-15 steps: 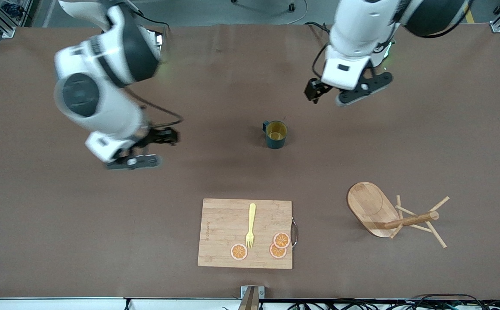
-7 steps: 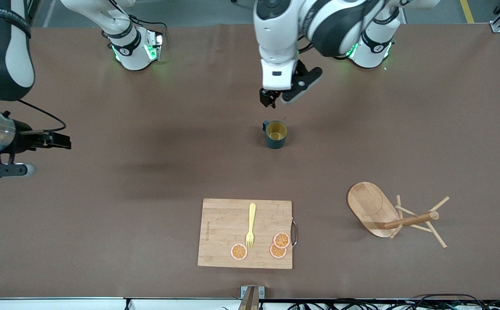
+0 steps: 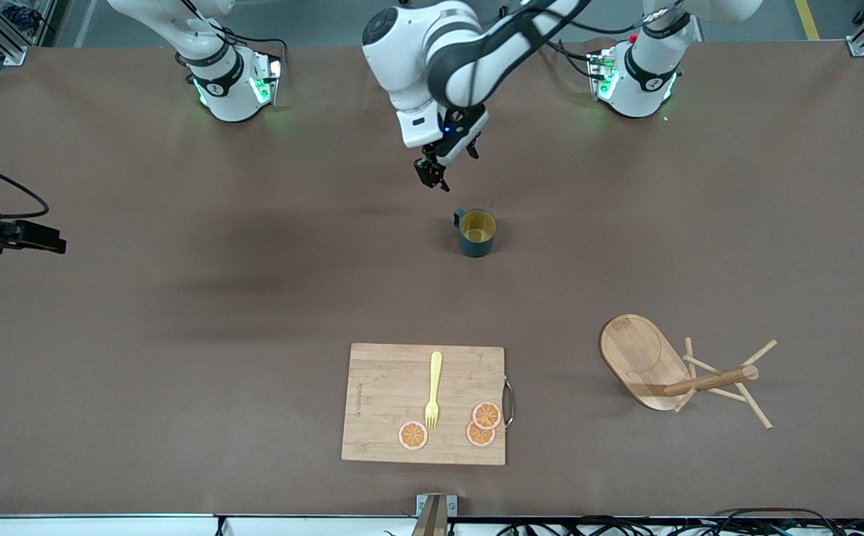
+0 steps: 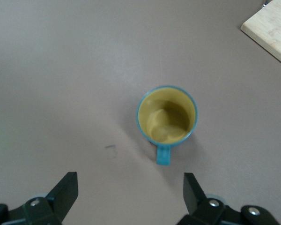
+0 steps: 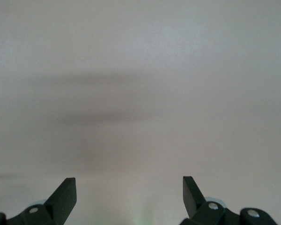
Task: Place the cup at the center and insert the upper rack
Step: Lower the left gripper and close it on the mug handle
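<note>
The cup [image 3: 476, 232] needs to go onto the upper rack, so next I need to grab it with my left gripper by its handle [image 3: 458, 218].
The dark teal cup [image 3: 476, 232] with its yellow inside stands upright near the table's middle; it also shows in the left wrist view [image 4: 167, 115], its handle toward the gripper. My left gripper [image 3: 432, 173] hangs open and empty over the table just beside the cup, on the robots' side; its jaws [image 4: 131, 180] stand wide apart, clear of the cup. The wooden mug tree [image 3: 670, 368] stands upright on its base toward the left arm's end, nearer the front camera. My right gripper [image 3: 45, 242] is open and empty at the right arm's end, over bare table [image 5: 129, 185].
A bamboo cutting board [image 3: 387, 387] lies nearer the front camera than the cup, carrying a yellow fork [image 3: 433, 387] and three orange slices [image 3: 486, 415]. Its corner shows in the left wrist view [image 4: 271, 28]. Brown mat covers the table.
My left gripper has swung from the left arm's end to just beside the cup. My right arm has pulled away to its end of the table. Cup and mug tree have not moved.
</note>
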### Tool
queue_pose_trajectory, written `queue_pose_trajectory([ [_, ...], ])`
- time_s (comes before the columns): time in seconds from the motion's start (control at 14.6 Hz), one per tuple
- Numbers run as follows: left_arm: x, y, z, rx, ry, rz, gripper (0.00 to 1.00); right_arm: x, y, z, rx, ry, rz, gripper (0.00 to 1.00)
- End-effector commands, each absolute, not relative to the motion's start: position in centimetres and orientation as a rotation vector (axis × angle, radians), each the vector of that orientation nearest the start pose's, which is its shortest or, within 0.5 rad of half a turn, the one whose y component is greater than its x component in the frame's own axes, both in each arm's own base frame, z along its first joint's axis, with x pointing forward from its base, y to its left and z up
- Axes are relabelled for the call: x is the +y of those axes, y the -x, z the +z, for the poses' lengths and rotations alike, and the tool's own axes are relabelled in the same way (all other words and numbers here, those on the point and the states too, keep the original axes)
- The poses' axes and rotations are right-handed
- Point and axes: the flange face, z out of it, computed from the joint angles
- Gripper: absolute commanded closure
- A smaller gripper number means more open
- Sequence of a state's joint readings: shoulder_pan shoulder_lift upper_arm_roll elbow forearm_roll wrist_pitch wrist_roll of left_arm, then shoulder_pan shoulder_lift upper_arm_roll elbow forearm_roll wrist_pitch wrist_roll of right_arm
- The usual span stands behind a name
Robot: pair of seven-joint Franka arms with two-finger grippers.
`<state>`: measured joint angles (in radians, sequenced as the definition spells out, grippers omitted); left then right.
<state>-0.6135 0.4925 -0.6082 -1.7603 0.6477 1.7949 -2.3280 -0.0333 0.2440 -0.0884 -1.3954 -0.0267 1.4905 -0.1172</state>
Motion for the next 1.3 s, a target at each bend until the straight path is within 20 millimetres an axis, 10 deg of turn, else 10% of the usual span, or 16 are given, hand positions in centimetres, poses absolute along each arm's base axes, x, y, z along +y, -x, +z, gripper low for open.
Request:
queue_pose_trajectory([
  [0.0, -56.6, -25.9, 26.6, -1.257, 2.538, -0.756, 0.03, -6.7, -61.1, 56.6, -0.02, 3.177, 0.226, 0.0],
  [0.62, -55.8, -25.4, 17.7, -1.184, 2.418, -1.168, 0.1, -3.9, -56.6, 58.8, 0.039, 3.106, 0.326, 0.0],
  [1.24, -56.3, -27.5, 13.8, -1.106, 2.39, -1.304, 0.33, -3.5, -51.2, 64.1, 0.019, 3.117, 0.183, 0.0],
])
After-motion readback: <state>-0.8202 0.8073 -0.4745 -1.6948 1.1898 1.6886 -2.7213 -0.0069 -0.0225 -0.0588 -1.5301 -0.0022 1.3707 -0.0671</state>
